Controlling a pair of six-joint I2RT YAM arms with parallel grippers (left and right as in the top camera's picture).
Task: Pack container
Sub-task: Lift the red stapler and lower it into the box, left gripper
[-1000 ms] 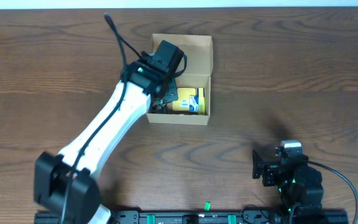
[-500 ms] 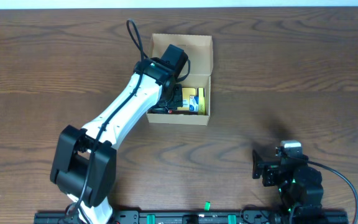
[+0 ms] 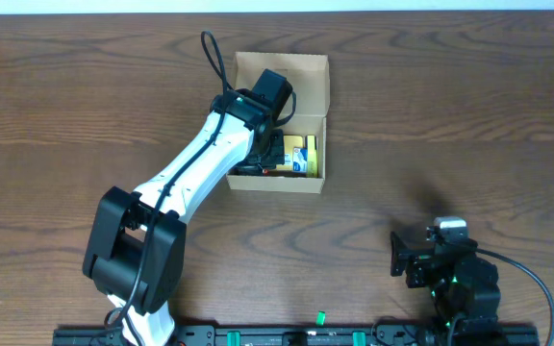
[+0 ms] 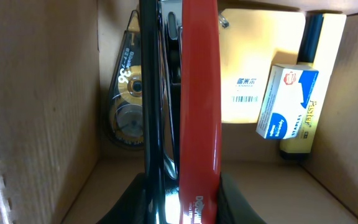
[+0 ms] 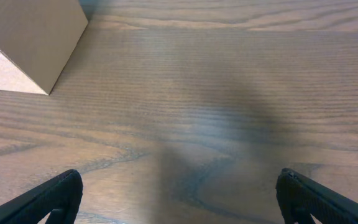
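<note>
The red and black item hangs between the container's sides and would end up inside, so it is now time to open my left gripper.
The container (image 3: 306, 79) is an open tan cardboard box with its flap lid folded back, at the table's middle back. My left gripper (image 3: 269, 150) reaches down inside it. In the left wrist view the gripper (image 4: 180, 200) is shut on a long red and black item (image 4: 197, 93) held over the box floor, between the box walls (image 4: 42, 93). A correction tape dispenser (image 4: 126, 93), a yellow pad (image 4: 247, 68), a white and blue small box (image 4: 288, 102) and a yellow marker (image 4: 312, 43) lie in the container. My right gripper (image 5: 179, 199) is open and empty over bare table.
The right arm rests at the front right of the table (image 3: 399, 258). A corner of the container (image 5: 30, 43) shows at the top left of the right wrist view. Wood table (image 3: 469, 115) surrounds the box.
The left arm has swung and its gripper has moved a little further right and deeper into the container with the red and black item. The right arm has not moved.
</note>
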